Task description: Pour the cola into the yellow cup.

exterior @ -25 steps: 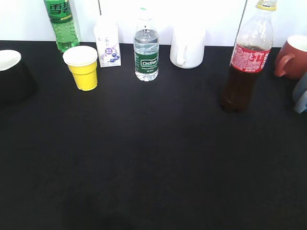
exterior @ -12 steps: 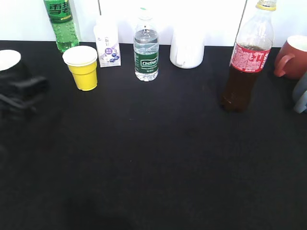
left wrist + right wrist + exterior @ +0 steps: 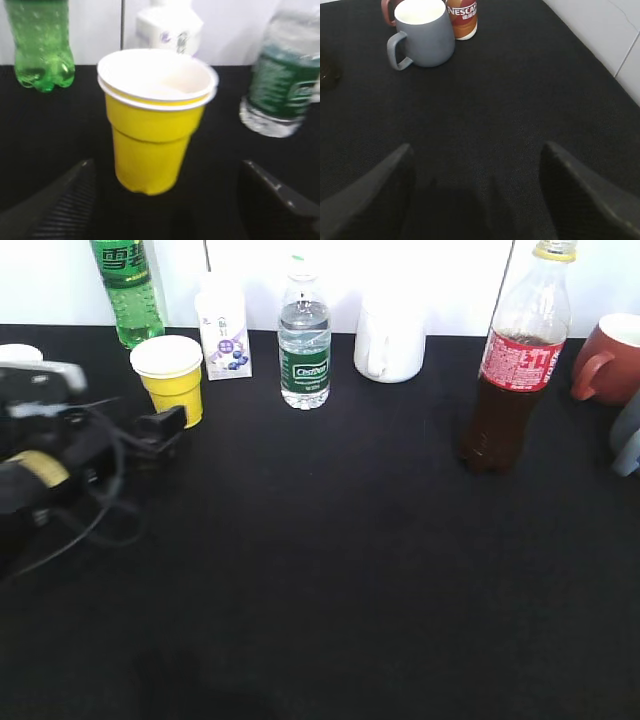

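The cup flares out to a wide rim (image 3: 166, 356) at the top, so next, my left gripper grabs the cup by its narrower yellow body (image 3: 177, 397).
The yellow cup (image 3: 173, 380) stands upright at the back left of the black table, empty with a white inside; it stands in the middle of the left wrist view (image 3: 152, 120). My left gripper (image 3: 165, 425) is open just in front of the cup, its jaws (image 3: 165, 192) spread wide to either side, apart from it. The cola bottle (image 3: 515, 370), with dark drink, red label and yellowish cap, stands capped at the back right. My right gripper (image 3: 477, 192) is open and empty over bare table, outside the exterior view.
A green soda bottle (image 3: 127, 290), a small white carton (image 3: 224, 335), a water bottle (image 3: 304, 345) and a white mug (image 3: 390, 340) line the back edge. A red-brown mug (image 3: 610, 360) stands far right. A grey mug (image 3: 422, 35) and a Nescafe can (image 3: 462, 17) show ahead of my right gripper.
My left arm has come in from the left edge and moved right toward the yellow cup. The bottles and cups have not moved.
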You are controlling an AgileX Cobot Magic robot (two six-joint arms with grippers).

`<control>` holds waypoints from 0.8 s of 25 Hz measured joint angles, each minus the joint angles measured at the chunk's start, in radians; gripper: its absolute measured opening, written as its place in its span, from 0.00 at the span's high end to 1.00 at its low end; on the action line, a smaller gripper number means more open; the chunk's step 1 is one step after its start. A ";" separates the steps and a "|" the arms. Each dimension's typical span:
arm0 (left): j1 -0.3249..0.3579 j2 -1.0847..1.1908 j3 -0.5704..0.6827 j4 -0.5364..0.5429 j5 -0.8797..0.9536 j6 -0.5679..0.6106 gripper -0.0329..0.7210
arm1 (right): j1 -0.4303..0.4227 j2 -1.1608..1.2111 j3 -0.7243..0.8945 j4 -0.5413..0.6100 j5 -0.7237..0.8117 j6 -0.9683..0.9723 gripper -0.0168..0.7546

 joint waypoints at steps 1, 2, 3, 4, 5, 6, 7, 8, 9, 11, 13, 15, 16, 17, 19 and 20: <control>0.002 0.027 -0.034 0.000 0.025 0.000 0.06 | 0.000 0.000 0.000 0.000 0.000 0.000 0.22; 0.002 0.052 -0.066 0.000 0.035 0.000 0.06 | 0.000 0.000 0.000 0.000 0.000 0.000 0.22; 0.002 0.074 -0.096 0.000 0.045 0.000 0.06 | 0.000 0.000 0.000 0.000 0.000 0.000 0.22; 0.002 0.096 -0.125 0.001 0.065 0.000 0.06 | 0.000 0.000 0.000 0.000 0.000 0.000 0.22; 0.002 0.122 -0.155 0.001 0.076 0.000 0.06 | 0.000 0.000 0.000 0.000 0.000 0.000 0.22; 0.002 0.147 -0.182 0.001 0.081 0.000 0.06 | 0.000 0.000 0.000 0.000 0.000 0.000 0.22; 0.002 0.174 -0.215 0.001 0.083 0.000 0.06 | 0.000 0.000 0.000 0.000 0.000 0.000 0.22; 0.003 0.195 -0.249 0.001 0.078 0.000 0.06 | 0.000 0.000 0.000 0.000 0.000 0.000 0.22; 0.005 0.218 -0.283 0.001 0.073 0.001 0.07 | 0.000 0.000 0.000 0.000 0.000 0.000 0.22; 0.005 0.253 -0.329 0.004 0.056 0.007 0.08 | 0.000 0.000 0.000 0.000 0.000 0.000 0.22; 0.005 0.264 -0.339 0.008 0.047 0.012 0.15 | 0.000 0.000 0.000 0.000 0.000 0.000 0.22; 0.007 0.265 -0.339 0.033 0.047 0.012 0.29 | 0.000 0.000 0.000 0.000 0.000 0.000 0.22; 0.007 0.265 -0.339 0.043 0.048 0.012 0.33 | 0.000 0.000 0.000 0.000 0.000 0.000 0.22; 0.007 0.265 -0.339 0.045 0.049 0.012 0.35 | 0.000 0.000 0.000 0.000 0.000 0.000 0.22; 0.007 0.265 -0.339 0.058 0.050 0.011 0.35 | 0.000 0.000 0.000 0.000 0.000 0.000 0.22; 0.007 0.261 -0.337 0.077 0.054 0.009 0.35 | 0.000 0.000 0.000 0.000 0.000 0.000 0.22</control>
